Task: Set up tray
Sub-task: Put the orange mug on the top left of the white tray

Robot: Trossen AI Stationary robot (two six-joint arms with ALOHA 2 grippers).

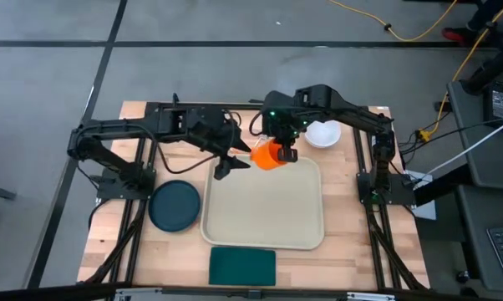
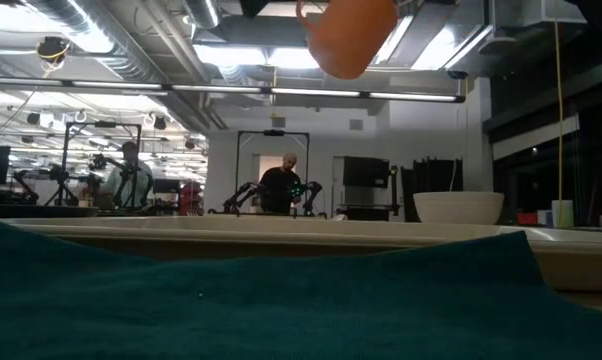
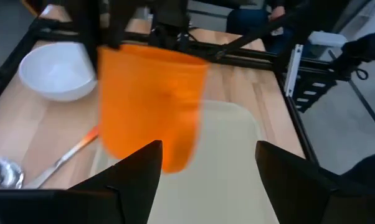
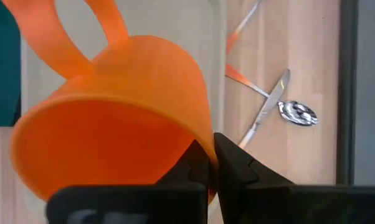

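I need to grab the orange cup by its loop handle (image 1: 256,152) next with my left gripper. Then I will set it in its place on the cream tray (image 1: 264,209).
The cream tray (image 1: 264,209) lies mid-table, and its rim (image 2: 281,232) shows in the low view. An orange cup (image 1: 268,155) with a loop handle hangs over the tray's far edge, high above it (image 2: 346,38), with my right gripper (image 4: 212,163) shut on it. My left gripper (image 1: 231,164) stands open just left of the cup, at the tray's far left corner. In the left wrist view its fingers (image 3: 137,171) point at the cup (image 3: 153,99) without touching it. My right gripper pinches the cup's rim (image 4: 203,138) on the side away from the handle, one finger inside the mouth and one outside the wall. The fingers come steeply from above. The cup hangs tilted below them, mouth up, clear of the tray.
A white bowl (image 1: 322,134) stands at the far right, off the tray. A teal plate (image 1: 175,206) lies left of the tray, and a dark green napkin (image 1: 242,266) lies at the near edge. A spoon (image 4: 298,112), a knife (image 4: 265,115) and orange-handled cutlery (image 4: 240,78) lie on the wood beyond the tray.
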